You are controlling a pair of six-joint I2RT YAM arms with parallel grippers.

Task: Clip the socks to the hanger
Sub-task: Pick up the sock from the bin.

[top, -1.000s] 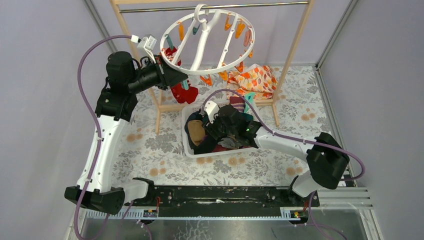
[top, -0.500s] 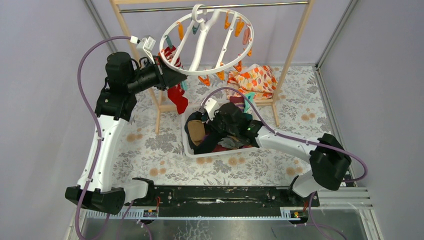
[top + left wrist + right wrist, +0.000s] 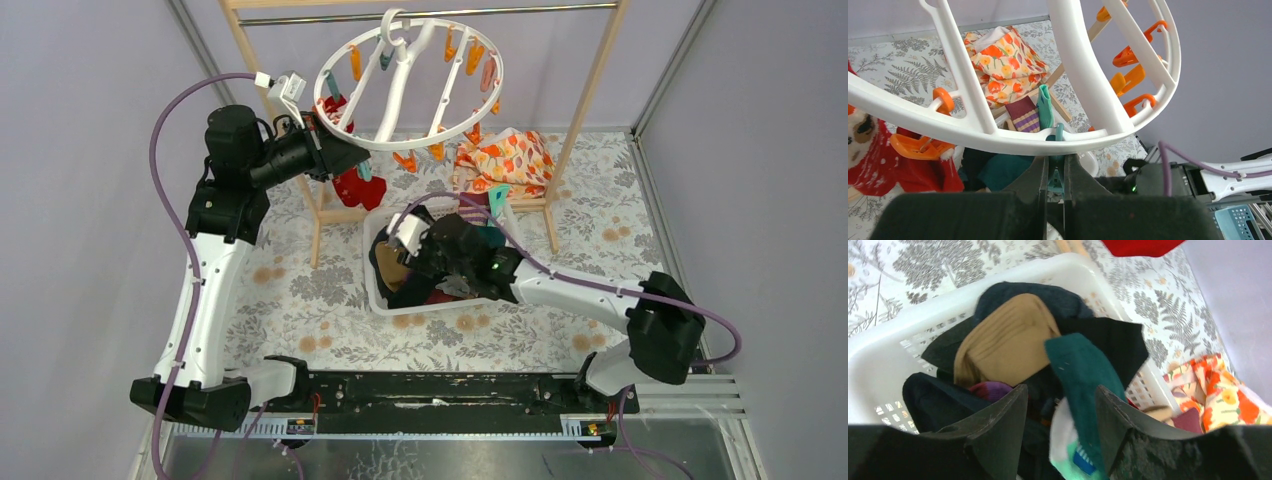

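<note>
The robot's right gripper needs to grab the dark teal sock [image 3: 1083, 370] just behind its open end, so that the open end stays free to go into the teal clip.
The white ring hanger [image 3: 400, 148] hangs from the rack bar, with orange clips dangling from it. Under its near rim [image 3: 998, 141], my left gripper [image 3: 1055, 167] is shut on a teal clip [image 3: 1056, 179]. A red patterned sock [image 3: 355, 186] hangs from the ring beside that gripper, and shows as the red sock [image 3: 878, 162] at the left. My right gripper [image 3: 1060, 390] is open over the white basket [image 3: 998, 286] of socks. A dark teal sock [image 3: 1083, 370] lies between its fingers, against the right one. A tan sock [image 3: 1003, 340] and dark socks lie beyond.
The wooden rack [image 3: 590, 80] stands behind the basket [image 3: 372, 285]. An orange leaf-print cloth [image 3: 505, 160] lies at its foot, with a maroon-striped sock [image 3: 1023, 116] and a green sock [image 3: 1044, 105] next to it. Grey walls close in on both sides.
My right gripper has moved left over the basket, and its jaws stand open now. The hanger and the red sock have swung slightly left. My left gripper keeps its hold on the clip.
</note>
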